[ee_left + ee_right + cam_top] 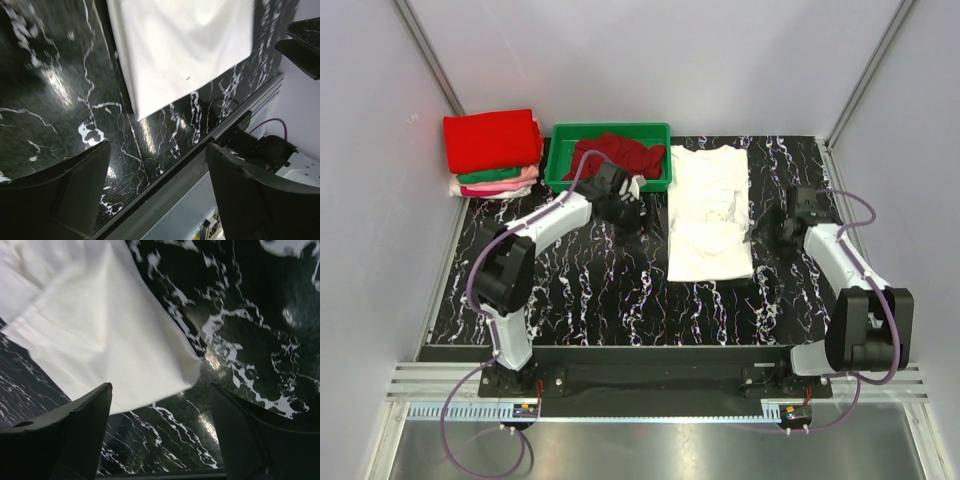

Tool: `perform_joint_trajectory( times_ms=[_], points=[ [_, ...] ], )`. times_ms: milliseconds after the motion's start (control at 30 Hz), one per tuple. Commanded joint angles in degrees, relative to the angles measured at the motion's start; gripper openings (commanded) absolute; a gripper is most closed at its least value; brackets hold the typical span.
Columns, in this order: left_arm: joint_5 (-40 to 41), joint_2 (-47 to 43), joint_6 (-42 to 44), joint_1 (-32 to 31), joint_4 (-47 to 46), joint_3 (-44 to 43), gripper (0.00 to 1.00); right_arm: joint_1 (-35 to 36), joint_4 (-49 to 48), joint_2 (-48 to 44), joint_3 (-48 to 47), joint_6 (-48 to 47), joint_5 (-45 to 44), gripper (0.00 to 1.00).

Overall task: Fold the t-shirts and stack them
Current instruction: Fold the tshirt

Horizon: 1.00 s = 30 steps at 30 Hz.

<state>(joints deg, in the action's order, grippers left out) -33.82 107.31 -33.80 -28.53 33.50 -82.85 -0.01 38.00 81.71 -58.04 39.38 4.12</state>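
My left gripper next pinches the white t-shirt's near corner on its side to fold it, leaving my right gripper the other near corner.
A white t-shirt (709, 212) lies folded into a long strip on the black marbled table, right of centre. It also shows in the left wrist view (180, 45) and the right wrist view (95, 335). A stack of folded shirts (492, 152), red on top with green and pink below, sits at the back left. A dark red shirt (617, 154) lies crumpled in the green tray (558, 161). My left gripper (625, 212) is open and empty, left of the white shirt. My right gripper (790, 222) is open and empty, right of the shirt.
The green tray stands at the back, between the stack and the white shirt. White walls with metal frame posts close in the back and sides. A metal rail (650, 380) runs along the near edge by the arm bases.
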Motion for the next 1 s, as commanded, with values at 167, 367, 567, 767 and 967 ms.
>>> perform_joint_trajectory(
  times_ms=[167,367,567,767,967],
  points=[
    [1.4,-4.0,-6.2,-4.6,-16.2,14.3,0.80,0.4,-11.2,-4.5,13.5,0.8,7.9,0.75],
    [2.4,-3.4,-7.5,-7.0,-18.2,15.4,0.79,0.4,-14.3,0.3,14.9,1.0,7.1,0.69],
    [3.5,-3.2,-9.9,-8.0,-22.0,18.9,0.78,0.4,-17.0,4.2,16.1,1.4,6.5,0.50],
    [5.2,-4.2,-13.2,-9.0,-27.2,23.1,0.75,0.4,-16.7,4.1,17.3,0.9,5.2,0.21],
    [8.1,-2.4,-16.6,-11.6,-30.7,23.6,0.73,0.4,-16.9,3.9,17.7,0.7,5.7,0.17]
  ],
)
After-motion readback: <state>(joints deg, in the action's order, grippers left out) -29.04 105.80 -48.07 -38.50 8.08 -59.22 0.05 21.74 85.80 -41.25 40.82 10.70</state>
